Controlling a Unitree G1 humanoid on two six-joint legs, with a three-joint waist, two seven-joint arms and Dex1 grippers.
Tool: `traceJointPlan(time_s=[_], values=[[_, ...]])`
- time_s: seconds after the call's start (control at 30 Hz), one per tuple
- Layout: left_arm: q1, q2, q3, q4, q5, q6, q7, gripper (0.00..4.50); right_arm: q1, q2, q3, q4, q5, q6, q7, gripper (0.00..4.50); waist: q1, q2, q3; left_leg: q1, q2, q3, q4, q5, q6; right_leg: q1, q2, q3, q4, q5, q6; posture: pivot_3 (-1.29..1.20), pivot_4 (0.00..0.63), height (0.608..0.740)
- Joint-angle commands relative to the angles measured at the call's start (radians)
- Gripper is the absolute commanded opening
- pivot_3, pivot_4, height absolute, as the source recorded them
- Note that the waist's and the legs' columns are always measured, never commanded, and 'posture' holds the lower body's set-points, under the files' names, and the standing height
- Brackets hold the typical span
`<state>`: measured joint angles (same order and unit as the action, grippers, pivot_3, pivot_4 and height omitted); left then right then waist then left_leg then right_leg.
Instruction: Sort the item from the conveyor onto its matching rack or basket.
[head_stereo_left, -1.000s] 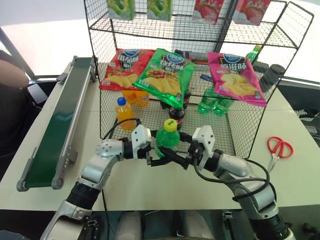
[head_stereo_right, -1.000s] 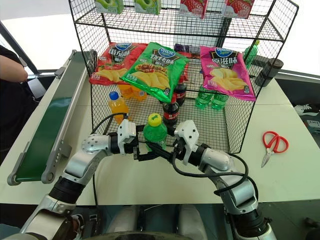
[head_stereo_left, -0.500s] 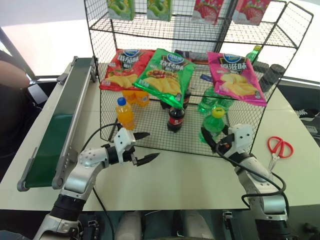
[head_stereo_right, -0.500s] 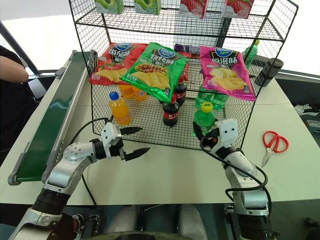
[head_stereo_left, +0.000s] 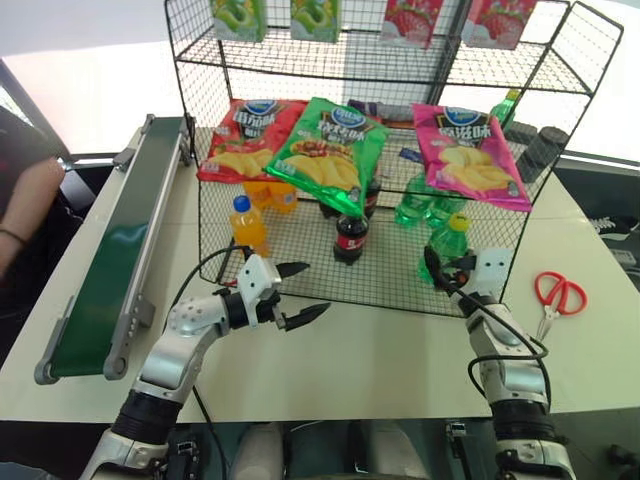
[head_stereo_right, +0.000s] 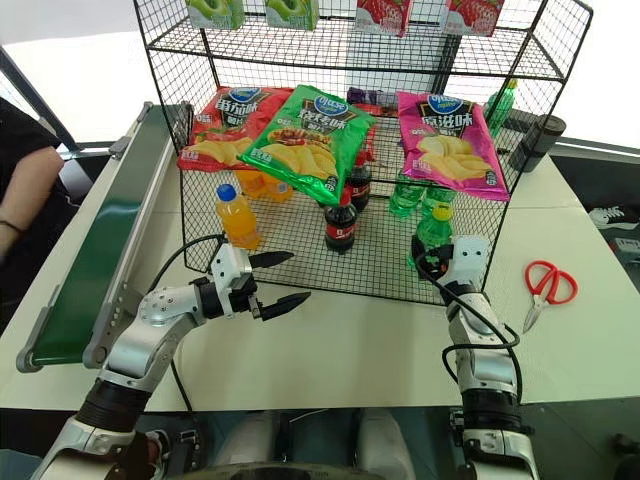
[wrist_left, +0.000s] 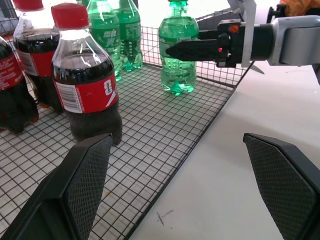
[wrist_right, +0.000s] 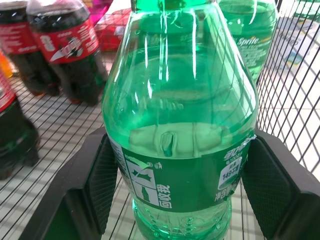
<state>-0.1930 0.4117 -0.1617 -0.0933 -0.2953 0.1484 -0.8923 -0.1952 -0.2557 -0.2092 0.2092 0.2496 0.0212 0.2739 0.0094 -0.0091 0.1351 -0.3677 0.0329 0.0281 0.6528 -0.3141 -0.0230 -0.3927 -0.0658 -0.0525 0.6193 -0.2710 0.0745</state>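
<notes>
The green bottle's base (wrist_right: 182, 225) stands over the basket's mesh bottom, so the bottle would stay inside, and it is now time for my right gripper to open.
The item, a green bottle (head_stereo_left: 450, 240) with a yellow cap, is upright inside the front right corner of the black wire basket (head_stereo_left: 215, 230). My right gripper (wrist_right: 182, 192) is shut on its labelled lower body, one finger on each side. I cannot tell whether its base touches the mesh floor. My left gripper (head_stereo_left: 305, 290) hangs open and empty over the table, just in front of the basket's front wall and left of the bottle. The dark green conveyor (head_stereo_left: 110, 250) runs along the table's left side with nothing on its belt.
Cola bottles (head_stereo_left: 350, 235), an orange drink bottle (head_stereo_left: 248, 225) and green bottles (head_stereo_left: 415, 205) stand in the basket. Chip bags (head_stereo_left: 330, 150) lie on the shelf above. Red scissors (head_stereo_left: 558, 295) lie on the table at the right. A person's arm (head_stereo_left: 25, 200) is left of the conveyor.
My left gripper stayed open and moved away from the bottle. My right gripper carried the bottle right and forward, from in front of the basket into its right corner.
</notes>
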Motion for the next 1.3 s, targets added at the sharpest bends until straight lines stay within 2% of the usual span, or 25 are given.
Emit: traceJointPlan(time_s=[0.03,0.13,0.23,0.4,0.67,0.97,1.3], values=[[-0.012,0.005,0.012,-0.040,-0.015,-0.002,-0.006,4.46,-0.028,0.003,-0.029,-0.011,0.026,-0.047,0.012,2.97,0.000,0.000,0.000,0.000,0.000,0.000,0.000,0.000,0.000,0.000,0.000,0.000,0.000,0.000,0.000,0.00,0.150,0.740],[-0.011,0.007,0.012,-0.041,-0.015,-0.001,-0.007,4.46,-0.026,0.006,-0.031,-0.016,0.043,-0.041,0.025,2.97,0.000,0.000,0.000,0.000,0.001,0.000,0.000,0.000,0.000,0.000,0.000,0.000,0.000,0.000,0.000,0.00,0.150,0.740],[-0.011,0.004,0.010,-0.042,-0.015,-0.001,-0.006,4.50,-0.013,0.003,-0.028,-0.032,0.041,-0.038,0.026,4.47,0.000,0.000,0.000,0.000,0.001,0.000,0.000,0.000,0.000,0.000,0.000,0.000,0.000,0.000,0.000,0.00,0.150,0.740],[-0.014,-0.002,0.004,-0.039,-0.015,0.000,-0.006,4.50,0.043,-0.003,-0.020,-0.103,0.019,-0.044,0.009,4.47,0.003,0.001,-0.001,0.000,0.001,0.000,0.000,0.000,0.000,0.001,-0.001,0.000,0.000,0.000,0.000,0.00,0.150,0.740],[-0.019,0.004,0.023,-0.021,-0.021,0.011,-0.001,4.50,0.220,-0.002,-0.002,-0.342,0.027,-0.006,0.010,4.47,0.004,0.004,-0.002,-0.001,0.001,-0.002,-0.001,0.000,0.000,0.001,0.000,0.000,-0.001,0.000,0.000,0.00,0.150,0.740],[-0.022,0.045,0.099,0.033,-0.016,0.016,0.018,4.50,0.360,-0.069,0.021,-0.545,0.012,0.065,0.067,4.47,0.001,0.003,-0.002,0.005,0.000,-0.001,-0.001,0.000,0.000,0.004,0.001,0.003,0.000,0.000,0.000,0.00,0.150,0.740],[0.045,0.169,0.200,0.075,-0.021,0.024,-0.014,4.50,0.556,-0.225,-0.062,-0.725,0.140,0.122,0.261,4.47,0.003,0.003,-0.002,0.006,0.001,0.000,-0.002,0.000,0.000,0.004,0.001,0.004,0.000,0.000,0.000,0.00,0.150,0.740]])
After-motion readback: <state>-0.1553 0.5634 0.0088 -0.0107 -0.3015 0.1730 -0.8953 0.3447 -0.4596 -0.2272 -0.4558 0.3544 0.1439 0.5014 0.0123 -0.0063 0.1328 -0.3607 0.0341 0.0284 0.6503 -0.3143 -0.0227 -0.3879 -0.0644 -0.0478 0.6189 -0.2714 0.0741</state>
